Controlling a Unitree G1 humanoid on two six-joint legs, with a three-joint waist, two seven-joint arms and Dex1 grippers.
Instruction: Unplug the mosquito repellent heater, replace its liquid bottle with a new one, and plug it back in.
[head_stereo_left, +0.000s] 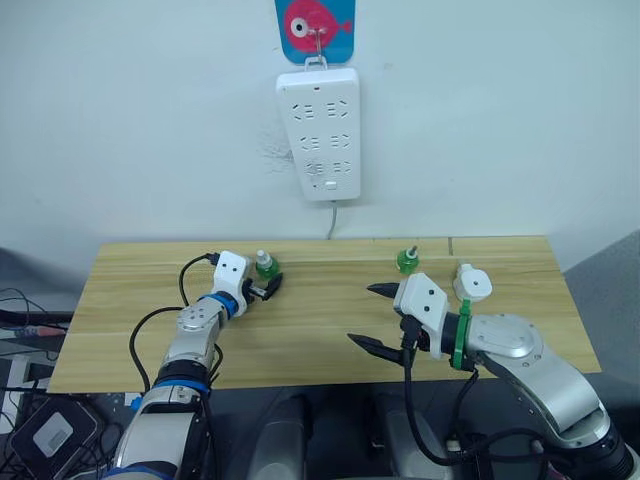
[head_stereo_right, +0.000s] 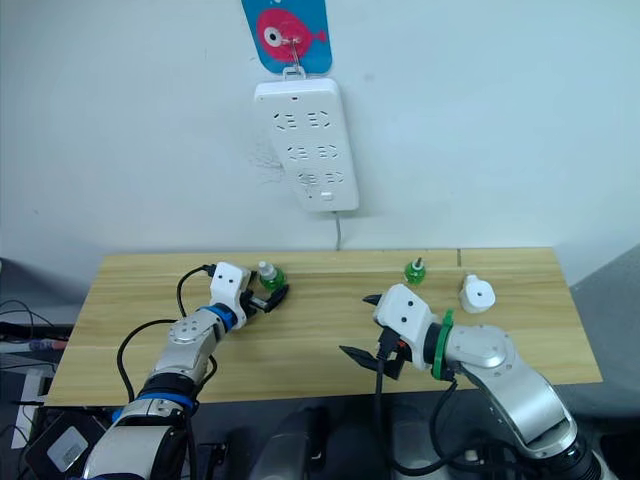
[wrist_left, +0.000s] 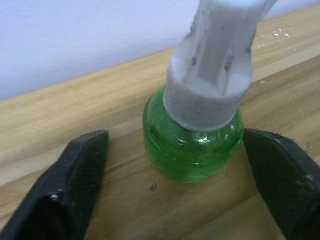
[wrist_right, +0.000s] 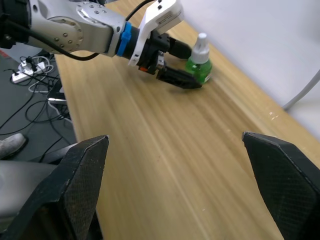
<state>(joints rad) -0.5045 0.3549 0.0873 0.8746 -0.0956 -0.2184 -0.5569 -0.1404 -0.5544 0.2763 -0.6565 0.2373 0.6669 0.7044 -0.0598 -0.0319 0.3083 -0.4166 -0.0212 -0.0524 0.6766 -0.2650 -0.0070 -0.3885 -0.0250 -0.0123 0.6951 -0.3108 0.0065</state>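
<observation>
I need to take the bottle by its green body (head_stereo_left: 267, 270) with my left gripper next, so that the new liquid bottle's white cap (head_stereo_left: 263, 257) stays free to come off.
The mosquito repellent heater (head_stereo_left: 472, 284), a small white rounded unit, lies unplugged on the wooden table (head_stereo_left: 300, 340) at the right. A green liquid bottle (head_stereo_left: 265, 265) with a white cap stands at the back left. My left gripper (head_stereo_left: 268, 281) is open around it; in the left wrist view the bottle (wrist_left: 195, 145) sits between the two black fingers (wrist_left: 65, 195) with a gap on its left side and the right finger at its edge. A second green bottle (head_stereo_left: 406, 262), with no white cap, stands at the back, left of the heater. My right gripper (head_stereo_left: 374, 316) hovers open over the table's middle right, holding nothing.
A long white power strip (head_stereo_left: 318, 135) hangs on the wall above the table's middle, its cord running down behind the table. Black cables (head_stereo_left: 165, 320) trail along my left arm. Cables and a power strip lie on the floor (wrist_right: 30, 75) to the left.
</observation>
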